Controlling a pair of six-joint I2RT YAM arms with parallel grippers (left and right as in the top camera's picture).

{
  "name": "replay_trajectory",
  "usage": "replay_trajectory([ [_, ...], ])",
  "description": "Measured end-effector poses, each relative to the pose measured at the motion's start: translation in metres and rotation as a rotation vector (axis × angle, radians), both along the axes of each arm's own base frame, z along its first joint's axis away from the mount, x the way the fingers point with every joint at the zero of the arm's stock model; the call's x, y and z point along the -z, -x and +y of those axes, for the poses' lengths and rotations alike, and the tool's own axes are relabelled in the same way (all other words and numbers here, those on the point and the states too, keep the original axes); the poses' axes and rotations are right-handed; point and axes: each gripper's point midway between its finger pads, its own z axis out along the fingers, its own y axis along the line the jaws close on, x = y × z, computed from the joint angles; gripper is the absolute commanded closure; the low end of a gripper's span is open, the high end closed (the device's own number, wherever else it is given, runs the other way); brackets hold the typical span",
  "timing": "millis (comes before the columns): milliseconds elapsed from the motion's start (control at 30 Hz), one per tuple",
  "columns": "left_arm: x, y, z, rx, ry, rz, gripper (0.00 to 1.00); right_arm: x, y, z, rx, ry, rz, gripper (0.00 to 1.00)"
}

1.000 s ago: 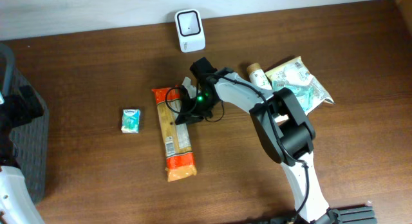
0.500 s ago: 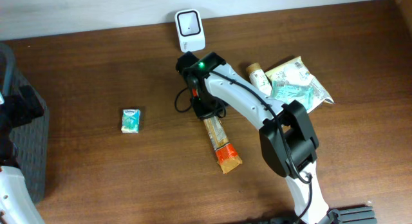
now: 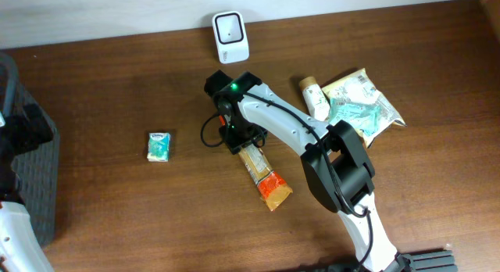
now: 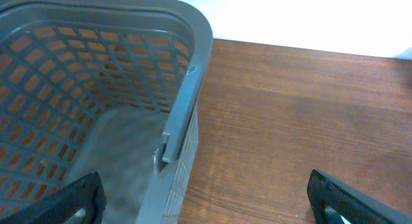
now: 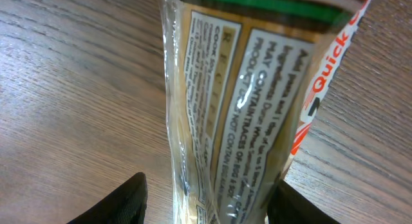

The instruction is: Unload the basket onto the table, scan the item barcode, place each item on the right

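Note:
The right gripper grabs the spaghetti packet across its sides at the label text [image 3: 248, 149] [image 5: 223, 176] next. The part of the packet toward the orange end then stays free for barcode scanning.
The item is a long spaghetti packet [image 3: 264, 178] with an orange end, lying at a slant on the brown table [image 3: 117, 84]. The white barcode scanner [image 3: 230, 37] stands at the back edge. My right gripper [image 3: 238, 139] sits over the packet's upper end. In the right wrist view the packet [image 5: 244, 108] fills the space between the right gripper's [image 5: 210, 185] parted fingers, label text facing the camera; there is a gap at the left finger. My left gripper [image 4: 212, 208] is wide open at the far left, above the rim of the grey basket [image 4: 187, 102], holding nothing.
A small green tissue pack [image 3: 159, 146] lies left of centre. A cream bottle [image 3: 314, 98] and a crumpled green-and-white bag [image 3: 363, 104] lie at the back right. The grey basket [image 3: 31, 202] stands at the left edge.
The right arm carried the packet right, turned it to a slant, then shifted slightly left. Its jaws, shut on the packet before, have parted.

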Motion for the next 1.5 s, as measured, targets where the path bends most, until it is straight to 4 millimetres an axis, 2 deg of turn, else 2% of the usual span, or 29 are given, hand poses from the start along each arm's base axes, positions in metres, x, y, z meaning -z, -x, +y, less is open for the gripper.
replay_trajectory([
  [67, 0.0, 0.0, 0.0, 0.0, 0.0, 0.0, 0.01, 0.002, -0.004, -0.004, 0.007, -0.011, 0.003, 0.43],
  [200, 0.0, 0.0, 0.0, 0.0, 0.0, 0.0, 0.01, 0.003, -0.02, -0.027, 0.043, -0.07, 0.03, 0.37],
  [333, 0.0, 0.0, 0.0, 0.0, 0.0, 0.0, 0.01, 0.005, -0.041, -0.045, 0.039, -0.215, 0.041, 0.37],
  [467, 0.0, 0.0, 0.0, 0.0, 0.0, 0.0, 0.01, 0.02, -0.031, -0.041, -0.011, -0.276, 0.079, 0.37],
  [567, 0.0, 0.0, 0.0, 0.0, 0.0, 0.0, 0.01, 0.022, -0.027, -0.041, -0.018, -0.298, 0.094, 0.37],
  [700, 0.0, 0.0, 0.0, 0.0, 0.0, 0.0, 0.01, 0.023, -0.03, -0.054, 0.018, -0.33, 0.115, 0.37],
  [800, 0.0, 0.0, 0.0, 0.0, 0.0, 0.0, 0.01, 0.025, -0.036, -0.074, 0.078, -0.352, 0.131, 0.37],
  [967, 0.0, 0.0, 0.0, 0.0, 0.0, 0.0, 0.01, 0.026, -0.031, -0.074, 0.071, -0.427, 0.139, 0.38],
  [1067, 0.0, 0.0, 0.0, 0.0, 0.0, 0.0, 0.01, 0.026, -0.024, -0.068, 0.072, -0.475, 0.146, 0.55],
  [1267, 0.0, 0.0, 0.0, 0.0, 0.0, 0.0, 0.01, 0.026, -0.012, -0.052, 0.067, -0.572, 0.202, 0.57],
  [1333, 0.0, 0.0, 0.0, 0.0, 0.0, 0.0, 0.01, 0.027, -0.01, -0.041, 0.052, -0.585, 0.202, 0.89],
  [1367, 0.0, 0.0, 0.0, 0.0, 0.0, 0.0, 0.01, 0.027, -0.008, -0.033, 0.039, -0.589, 0.198, 0.96],
  [1500, 0.0, 0.0, 0.0, 0.0, 0.0, 0.001, 0.01, 0.021, 0.004, 0.0, -0.013, -0.643, 0.217, 0.96],
])
